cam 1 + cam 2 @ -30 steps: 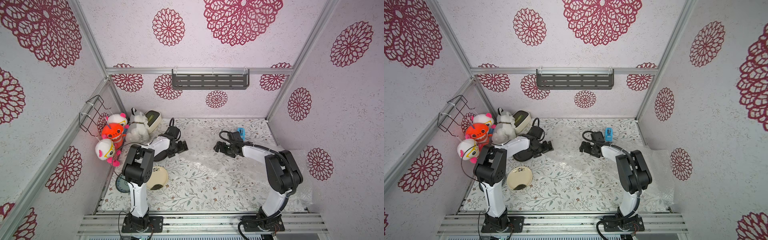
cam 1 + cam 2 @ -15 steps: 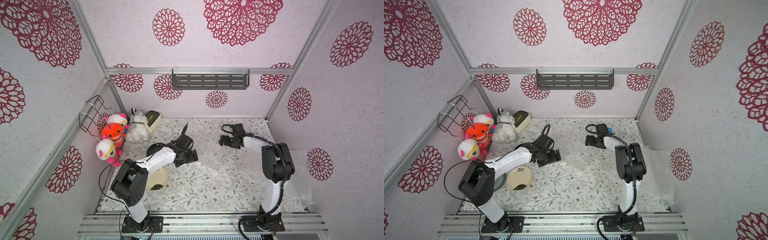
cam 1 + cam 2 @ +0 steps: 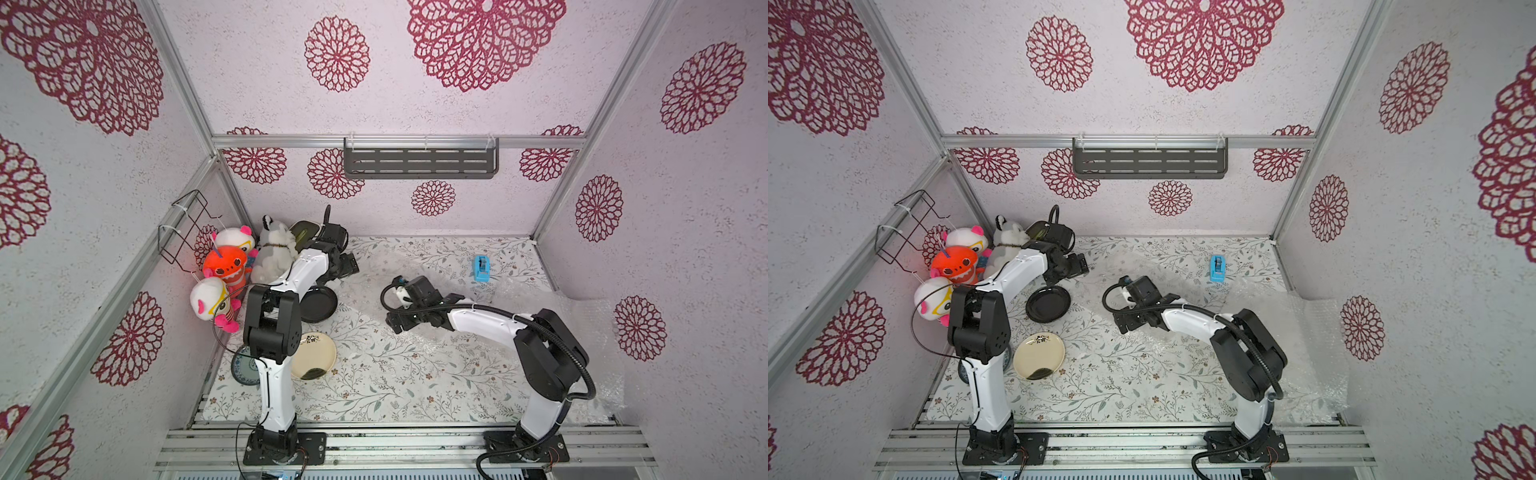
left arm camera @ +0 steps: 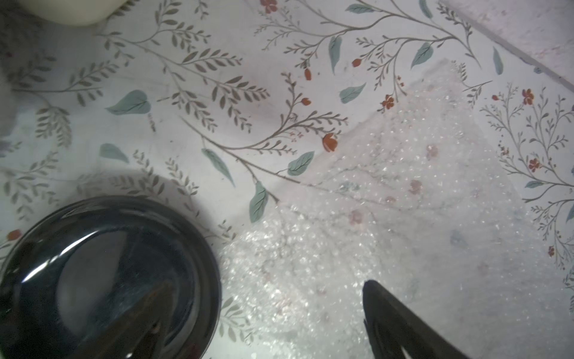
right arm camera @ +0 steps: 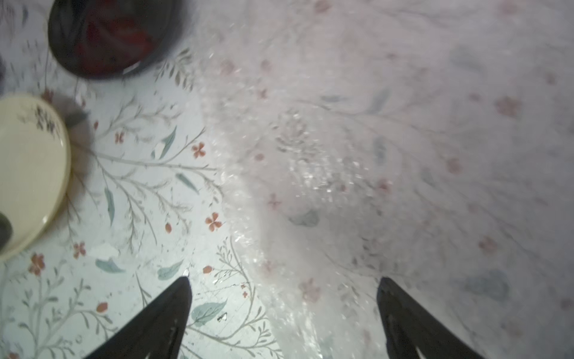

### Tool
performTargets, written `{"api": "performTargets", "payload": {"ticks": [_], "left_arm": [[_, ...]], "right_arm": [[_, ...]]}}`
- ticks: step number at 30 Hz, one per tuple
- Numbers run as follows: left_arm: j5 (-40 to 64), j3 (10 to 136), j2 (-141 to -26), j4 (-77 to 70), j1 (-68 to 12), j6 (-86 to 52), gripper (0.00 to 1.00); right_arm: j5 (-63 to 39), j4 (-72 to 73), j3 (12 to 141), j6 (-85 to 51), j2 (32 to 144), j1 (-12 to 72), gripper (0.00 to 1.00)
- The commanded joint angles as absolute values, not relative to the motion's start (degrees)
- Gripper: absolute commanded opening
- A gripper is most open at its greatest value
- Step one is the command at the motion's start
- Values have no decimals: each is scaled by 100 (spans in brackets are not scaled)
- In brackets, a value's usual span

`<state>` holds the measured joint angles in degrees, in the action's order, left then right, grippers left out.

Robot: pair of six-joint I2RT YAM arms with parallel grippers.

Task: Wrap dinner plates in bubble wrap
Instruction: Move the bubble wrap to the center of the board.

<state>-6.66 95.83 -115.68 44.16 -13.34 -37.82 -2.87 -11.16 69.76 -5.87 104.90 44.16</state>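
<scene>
Next, my left gripper grips the cream plate (image 3: 313, 355) by the plate's rim near its dark patch to lay it flat on the bubble wrap.
The glossy black plate (image 3: 318, 305) (image 3: 1048, 303) lies at the left, just in front of my left gripper (image 3: 349, 268), which is open with nothing in it. In the left wrist view that plate (image 4: 105, 273) sits beside the corner of a clear bubble wrap sheet (image 4: 388, 217). The cream plate (image 3: 313, 355) (image 5: 28, 174) lies nearer the front. The grey-teal plate (image 3: 243, 368) is half hidden behind the left arm. My right gripper (image 3: 392, 324) (image 5: 285, 279) hovers open, its fingers either side of the bubble wrap (image 3: 395, 274) (image 5: 372, 140) edge. More bubble wrap (image 3: 582, 328) is heaped at the right.
Plush toys (image 3: 232, 266) crowd the back-left corner beside a cream box with a green top (image 3: 305, 230). A blue tape dispenser (image 3: 481, 269) stands at the back right. A wire basket (image 3: 183, 228) hangs on the left wall and a grey shelf (image 3: 419, 162) on the back wall.
My left gripper swung out toward the middle, then drew back to the back left. My right gripper came forward and left along the bubble wrap. Its jaws have narrowed slightly.
</scene>
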Motion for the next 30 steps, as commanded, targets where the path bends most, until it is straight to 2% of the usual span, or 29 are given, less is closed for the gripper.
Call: {"api": "performTargets", "payload": {"ticks": [1,3,6,11,16,20,23,24,30], "left_arm": [[-1018,8799,-10249,4780,-1204,-4027,98],[-1177,8071,-9571,4938,-1098,-4364,98],[-1449,7024,-8675,5401,-1017,-5100,98],[-1228,6029,-7875,6536,-1015,-6170,98],[-1217,5279,-7125,6885,-1005,-6846,98],[-974,4666,-6515,6684,-984,-7177,98],[-419,4067,-6337,5883,-872,-7200,99],[-307,3912,-6339,5661,-808,-7207,96],[-331,3292,-6371,4719,-571,-7348,91]], "right_arm": [[154,-1579,7406,638,10906,4513,78],[406,-1746,7690,1020,11213,4606,74],[862,-1867,7780,1611,11440,4743,61],[603,-2086,7386,2546,11232,4757,31],[437,-2466,6751,3475,10647,4737,14],[19,-2445,5722,4524,9673,4655,8],[1,-2050,4945,5118,8975,4540,7],[-40,-2005,4755,5370,8788,4511,6],[-403,-1401,4127,6336,8172,4541,10]]}}
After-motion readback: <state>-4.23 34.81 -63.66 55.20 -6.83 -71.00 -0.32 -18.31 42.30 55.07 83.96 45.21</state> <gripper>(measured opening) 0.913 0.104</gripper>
